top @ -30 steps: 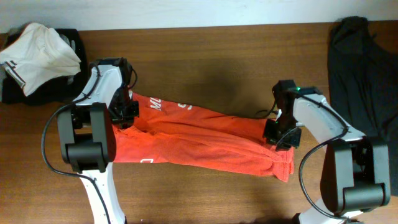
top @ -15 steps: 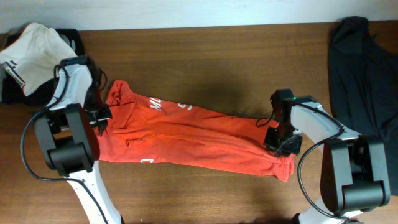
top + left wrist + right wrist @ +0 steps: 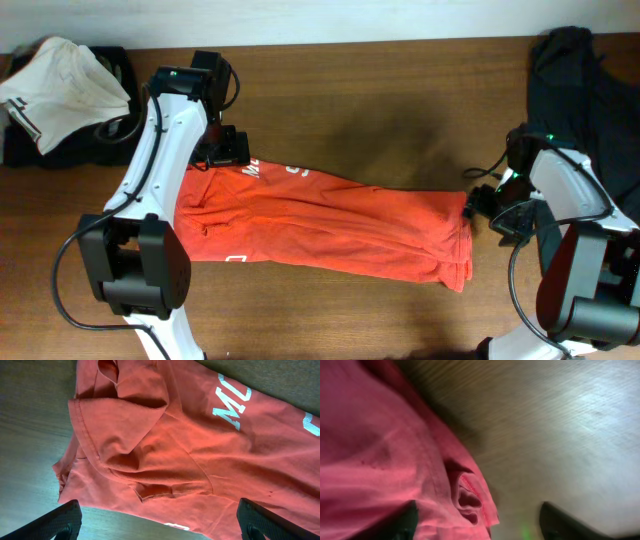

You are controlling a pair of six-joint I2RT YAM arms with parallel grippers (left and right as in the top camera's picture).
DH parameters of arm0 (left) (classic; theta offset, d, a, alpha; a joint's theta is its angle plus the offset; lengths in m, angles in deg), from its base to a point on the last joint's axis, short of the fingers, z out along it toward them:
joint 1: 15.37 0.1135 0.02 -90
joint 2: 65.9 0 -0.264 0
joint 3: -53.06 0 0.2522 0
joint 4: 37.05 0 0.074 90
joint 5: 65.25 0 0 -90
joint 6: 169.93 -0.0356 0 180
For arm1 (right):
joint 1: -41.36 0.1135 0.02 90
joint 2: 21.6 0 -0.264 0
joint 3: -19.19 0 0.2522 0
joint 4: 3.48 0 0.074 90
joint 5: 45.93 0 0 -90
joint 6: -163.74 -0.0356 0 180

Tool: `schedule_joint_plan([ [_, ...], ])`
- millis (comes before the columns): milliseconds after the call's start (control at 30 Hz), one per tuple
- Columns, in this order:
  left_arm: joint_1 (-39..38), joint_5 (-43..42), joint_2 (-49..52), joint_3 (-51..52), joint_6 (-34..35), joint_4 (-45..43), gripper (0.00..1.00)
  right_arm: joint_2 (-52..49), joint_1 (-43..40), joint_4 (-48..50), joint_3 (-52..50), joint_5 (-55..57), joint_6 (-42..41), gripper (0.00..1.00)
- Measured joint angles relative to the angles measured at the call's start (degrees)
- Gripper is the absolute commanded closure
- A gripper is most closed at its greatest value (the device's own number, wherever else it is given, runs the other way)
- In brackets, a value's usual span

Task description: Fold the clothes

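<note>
I will next use my right gripper to grab the bunched hem [image 3: 470, 500] at the red-orange T-shirt's outer end, to fold that end inward over the T-shirt.
The clothes [image 3: 320, 225] are one red-orange T-shirt with white lettering, lying on the wooden table as a long, rumpled band from left to right. My left gripper [image 3: 226, 150] hangs over the shirt's upper left end. In the left wrist view it [image 3: 157, 512] is wide open above the crumpled sleeve [image 3: 130, 430] and holds nothing. My right gripper [image 3: 487, 205] is just off the shirt's right end. In the right wrist view it [image 3: 482, 522] is open, with the bunched hem [image 3: 470, 500] lying loose between the fingers.
A white garment [image 3: 62, 88] lies on dark cloth at the back left corner. A black garment [image 3: 575, 90] covers the back right of the table, close behind the right arm. Bare wood [image 3: 380, 110] shows beyond the shirt.
Both grippers have opened and let go of the shirt. The left one has swung from the shirt's left edge to its upper left end. The right one has drawn back to the right, off the cloth.
</note>
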Motion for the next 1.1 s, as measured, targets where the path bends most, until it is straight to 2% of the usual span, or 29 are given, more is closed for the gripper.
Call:
schedule_joint_plan([
  [67,0.0,0.0,0.0,0.0,0.0,0.0,0.01,0.0,0.0,2.3,-2.9,-1.6,1.1,0.0],
  [333,0.0,0.0,0.0,0.1,0.0,0.1,0.01,1.2,0.0,10.6,-12.9,-5.1,1.9,0.0],
  [367,0.0,0.0,0.0,0.1,0.0,0.1,0.01,1.8,0.0,11.2,-13.6,-5.3,1.9,0.05],
  [400,0.0,0.0,0.0,0.1,0.0,0.1,0.01,2.2,0.0,11.8,-14.0,-5.4,1.8,0.18],
  [467,0.0,0.0,0.0,0.1,0.0,0.1,0.01,3.8,-0.1,13.5,-15.8,-6.1,1.5,0.5],
  [533,0.0,0.0,0.0,0.1,0.0,0.1,0.01,4.4,-0.2,14.6,-16.9,-8.1,1.4,0.96],
  [700,0.0,0.0,0.0,0.1,0.0,0.1,0.01,3.7,-0.3,16.1,-18.4,-16.0,1.1,0.96],
  [867,0.0,0.0,0.0,0.1,0.0,0.1,0.01,2.4,-2.8,15.3,-17.8,-18.8,0.8,0.96],
  [967,0.0,0.0,0.0,0.1,0.0,0.0,0.01,1.7,-8.7,8.8,-12.9,-12.3,-1.1,0.96],
  [1100,0.0,0.0,0.0,0.1,0.0,-0.5,0.01,3.9,-10.6,1.6,-6.7,0.5,-7.4,0.96],
])
